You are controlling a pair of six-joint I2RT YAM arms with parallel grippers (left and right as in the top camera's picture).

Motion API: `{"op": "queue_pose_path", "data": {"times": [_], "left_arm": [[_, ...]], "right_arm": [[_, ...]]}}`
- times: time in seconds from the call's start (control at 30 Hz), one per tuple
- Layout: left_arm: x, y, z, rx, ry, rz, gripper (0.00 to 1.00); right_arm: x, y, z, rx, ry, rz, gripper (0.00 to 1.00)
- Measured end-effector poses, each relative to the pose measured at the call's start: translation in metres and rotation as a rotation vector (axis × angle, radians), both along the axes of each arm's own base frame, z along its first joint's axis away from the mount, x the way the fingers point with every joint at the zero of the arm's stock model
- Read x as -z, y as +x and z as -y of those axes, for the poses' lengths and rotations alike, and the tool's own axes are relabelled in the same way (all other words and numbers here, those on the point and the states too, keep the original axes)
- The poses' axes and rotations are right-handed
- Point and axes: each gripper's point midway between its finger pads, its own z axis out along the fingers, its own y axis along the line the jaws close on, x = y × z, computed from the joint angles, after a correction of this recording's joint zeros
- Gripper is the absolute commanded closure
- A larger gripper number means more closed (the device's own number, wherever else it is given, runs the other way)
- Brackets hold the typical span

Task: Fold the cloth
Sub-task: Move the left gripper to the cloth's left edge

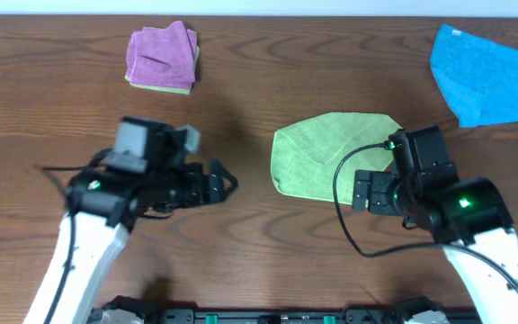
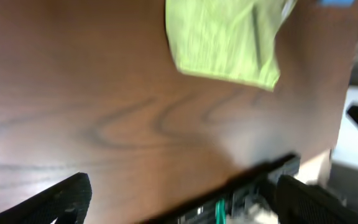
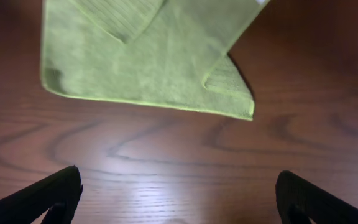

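I should next fold the lime-green cloth, so my left gripper should grab the lime-green cloth's near corner (image 1: 281, 190) (image 2: 181, 68) and leave the opposite edge for my right gripper.
The lime-green cloth (image 1: 326, 153) lies on the wooden table right of centre, with parts of it doubled over into layers. My left gripper (image 1: 227, 184) hovers open to the left of it, apart from it, fingers pointing toward it. The left wrist view shows the cloth (image 2: 222, 40) far ahead and only bare wood between the open left gripper (image 2: 185, 211) and it. My right gripper (image 1: 360, 191) is open at the cloth's lower right edge. In the right wrist view the cloth (image 3: 148, 56) lies just ahead of the open right gripper (image 3: 182, 199), whose fingers frame bare wood.
A folded pink-purple cloth (image 1: 162, 56) sits at the back left on another folded green piece. A bright blue cloth (image 1: 488, 74) lies at the back right. The table's front edge (image 2: 260, 174) runs along the bottom of the top view, well away from my left gripper.
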Motion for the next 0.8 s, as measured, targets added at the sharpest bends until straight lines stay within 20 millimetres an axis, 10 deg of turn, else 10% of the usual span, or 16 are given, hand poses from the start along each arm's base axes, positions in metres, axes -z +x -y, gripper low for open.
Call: {"op": "queue_pose_path", "data": {"times": [0.3, 0.6, 0.8], "left_arm": [[0.046, 0.028, 0.041, 0.096, -0.067, -0.109, 0.05], [0.047, 0.082, 0.085, 0.125, -0.274, 0.001, 0.05], [0.083, 0.081, 0.095, 0.078, -0.264, -0.141, 0.05]], "right_arm": [[0.071, 0.005, 0.035, 0.033, 0.135, -0.139, 0.01], [0.128, 0.007, 0.054, 0.075, 0.228, -0.335, 0.02], [0.149, 0.007, 0.054, 0.076, 0.245, -0.39, 0.05]]}}
